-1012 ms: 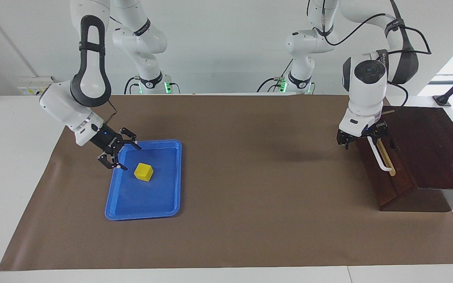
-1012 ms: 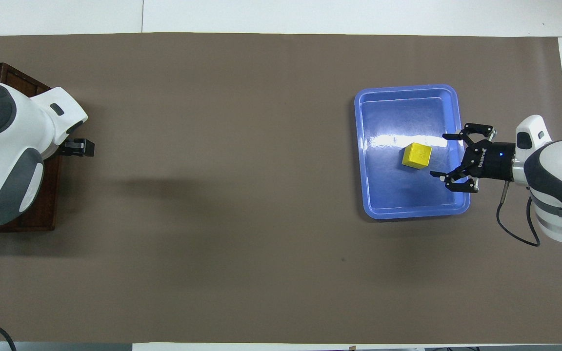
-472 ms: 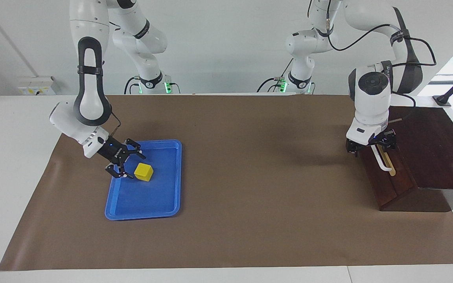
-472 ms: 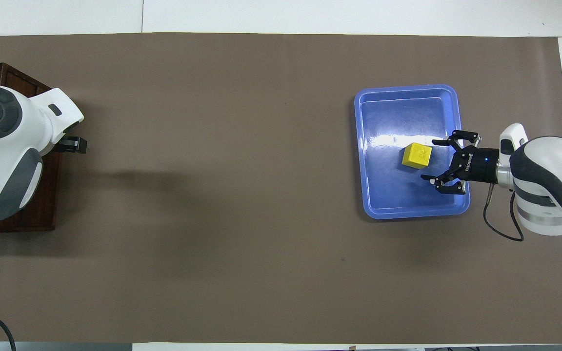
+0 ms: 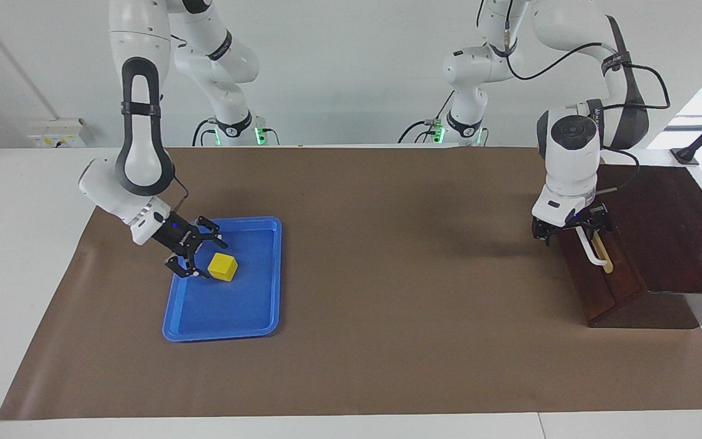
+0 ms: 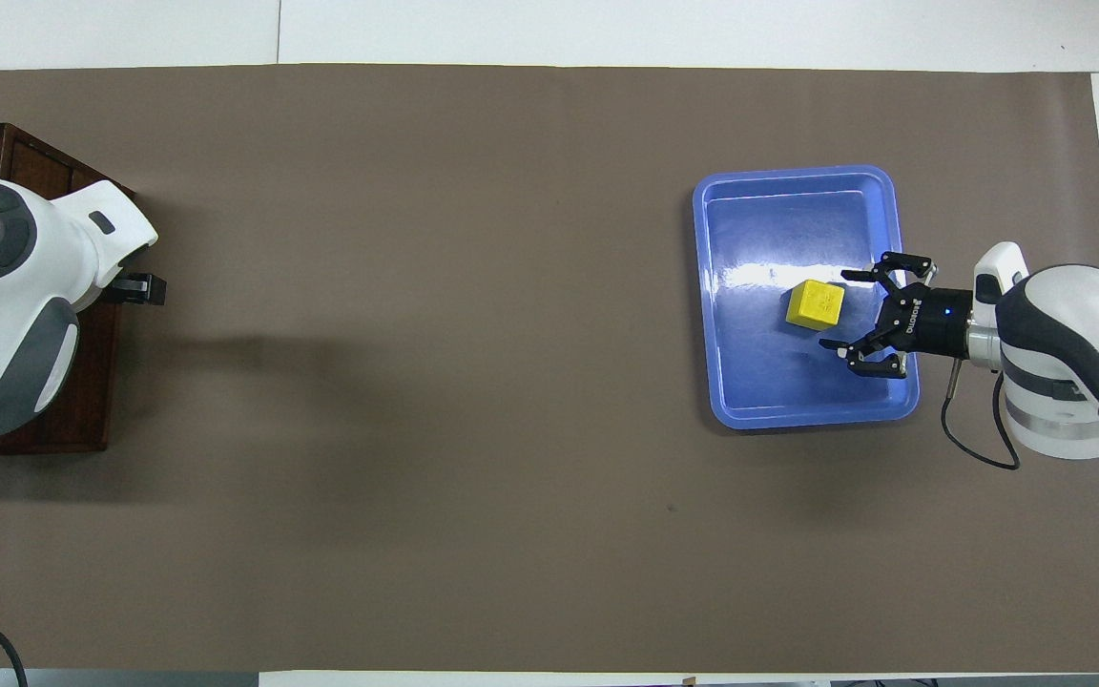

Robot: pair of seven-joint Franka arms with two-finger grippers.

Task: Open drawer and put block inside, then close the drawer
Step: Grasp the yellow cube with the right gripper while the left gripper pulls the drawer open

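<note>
I should grab the yellow block by its opposite sides with my right gripper next, to put the block inside the drawer (image 6: 95,384).
The yellow block (image 5: 223,267) (image 6: 816,304) lies in the blue tray (image 5: 253,317) (image 6: 798,405). My right gripper (image 5: 208,261) (image 6: 836,310) is low in the tray and open, its fingertips flanking the side of the block that faces the right arm's end of the table. The dark wooden box's drawer (image 5: 604,289) is shut, its white bar handle (image 5: 593,251) showing in the facing view. My left gripper (image 5: 570,230) is open at the end of the handle nearer the robots. Whether it touches the handle I cannot tell. From overhead the left wrist hides the handle.
Brown paper (image 5: 387,274) covers the table between tray and box. The box's flat top (image 5: 668,225) lies at the left arm's end. White table margin (image 5: 16,244) borders the paper.
My right gripper came down into the tray and up to the block, staying open. The left gripper dropped lower onto the handle's end. The block and drawer have not moved.
</note>
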